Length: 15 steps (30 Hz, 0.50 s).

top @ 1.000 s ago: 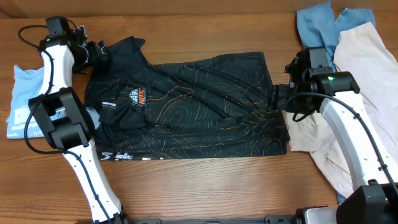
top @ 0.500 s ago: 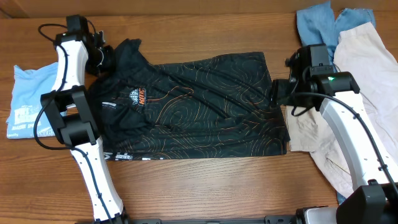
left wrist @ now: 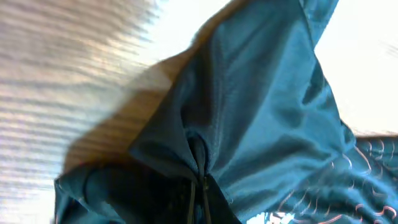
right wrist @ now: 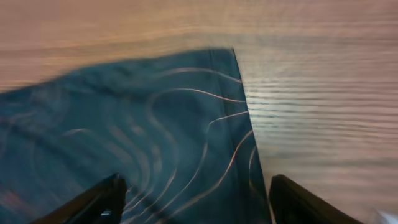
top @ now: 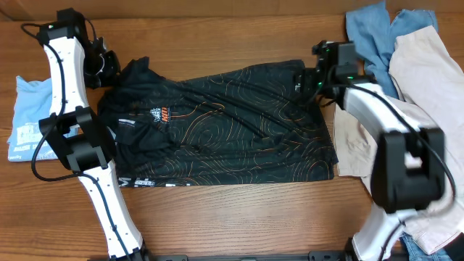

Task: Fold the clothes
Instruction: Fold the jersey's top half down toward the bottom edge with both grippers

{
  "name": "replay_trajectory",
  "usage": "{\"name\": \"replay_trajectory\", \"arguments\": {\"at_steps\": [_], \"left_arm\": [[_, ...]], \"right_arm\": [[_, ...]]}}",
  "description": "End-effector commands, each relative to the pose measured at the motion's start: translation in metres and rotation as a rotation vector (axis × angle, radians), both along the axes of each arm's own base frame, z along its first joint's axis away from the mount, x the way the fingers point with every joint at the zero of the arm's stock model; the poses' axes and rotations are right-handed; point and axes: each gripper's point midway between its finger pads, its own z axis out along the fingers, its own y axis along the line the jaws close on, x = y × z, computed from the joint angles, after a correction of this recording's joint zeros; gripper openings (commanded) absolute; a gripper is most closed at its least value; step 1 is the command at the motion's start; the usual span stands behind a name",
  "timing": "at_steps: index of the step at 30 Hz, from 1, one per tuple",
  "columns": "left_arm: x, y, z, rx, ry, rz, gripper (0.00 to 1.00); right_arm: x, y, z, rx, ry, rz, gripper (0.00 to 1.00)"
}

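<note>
My right gripper grabs the black garment's far hem corner (top: 299,65) (right wrist: 226,65) next, opposite the held sleeve, to fold the garment's far edge over.
The black garment (top: 232,130) with orange-white contour lines lies spread across the middle of the table. At its upper left corner, my left gripper (top: 110,64) is shut on a pinch of its sleeve. In the left wrist view that fabric (left wrist: 261,106) bunches into folds that run into the closed left gripper (left wrist: 200,193). My right gripper (top: 303,78) hovers open over the garment's upper right corner. In the right wrist view its two dark fingers (right wrist: 102,199) straddle the hem edge of the black cloth (right wrist: 155,124), with nothing held.
A folded light blue shirt (top: 29,119) lies at the left edge. A blue garment (top: 370,29) and a beige one (top: 428,80) are heaped at the right, with beige cloth touching the black garment's right side. Bare wood runs along the front.
My left gripper has shut on the sleeve and shifted slightly left, pulling it up. The right arm has swung from the garment's right edge to its upper right corner and opened wider.
</note>
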Motion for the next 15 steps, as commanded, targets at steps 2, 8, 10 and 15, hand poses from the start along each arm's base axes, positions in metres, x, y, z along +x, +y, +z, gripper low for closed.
{"name": "replay_trajectory", "arguments": {"at_steps": [2, 8, 10, 15], "left_arm": [[-0.004, -0.007, 0.003, -0.004, 0.024, 0.01, 0.04], [-0.011, -0.009, 0.003, -0.011, 0.053, 0.01, 0.04], [-0.012, -0.009, 0.003, -0.012, 0.056, 0.01, 0.04], [-0.011, -0.009, 0.003, -0.011, 0.054, 0.01, 0.04]], "right_arm": [[0.039, -0.008, -0.014, -0.034, -0.072, 0.036, 0.82], [0.065, -0.007, -0.035, -0.058, -0.117, 0.067, 0.87], [0.069, -0.006, -0.039, -0.055, -0.129, 0.069, 0.87], [0.073, -0.006, -0.049, -0.052, -0.141, 0.068, 0.82]]}}
